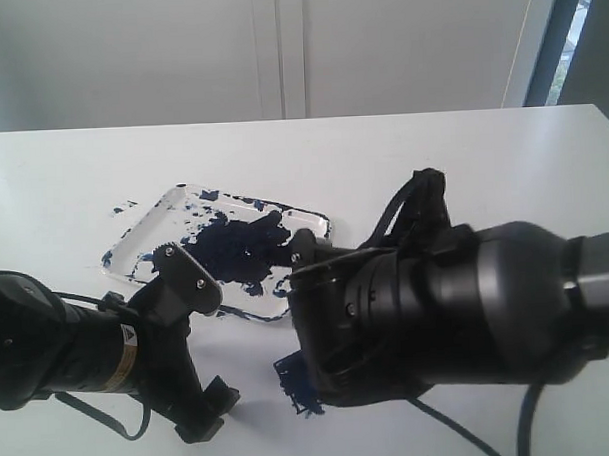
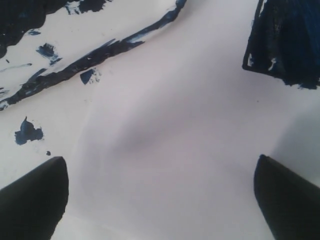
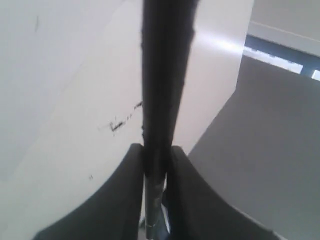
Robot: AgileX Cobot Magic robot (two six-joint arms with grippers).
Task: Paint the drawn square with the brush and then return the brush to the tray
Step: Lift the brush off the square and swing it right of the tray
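Note:
I should lower the brush handle about 8 cm and move it about 8 cm toward the tray with my right gripper before I release it. The brush handle hangs high above the white table in the right wrist view.
The tray, white and smeared with blue-black paint, lies on the white table left of centre. In front of it the drawn square is scribbled dark blue and mostly hidden under my right arm. The left wrist view shows one corner of the square and the tray's paint-streaked rim. My right gripper is shut on the brush, whose black handle runs out between the fingers; its tip is hidden. My left gripper is open and empty over bare table, left of the square.
The white table ends at a far edge against a pale wall. Stray blue paint specks lie beside the tray. The bulky right arm fills the right foreground, with a cable trailing below it.

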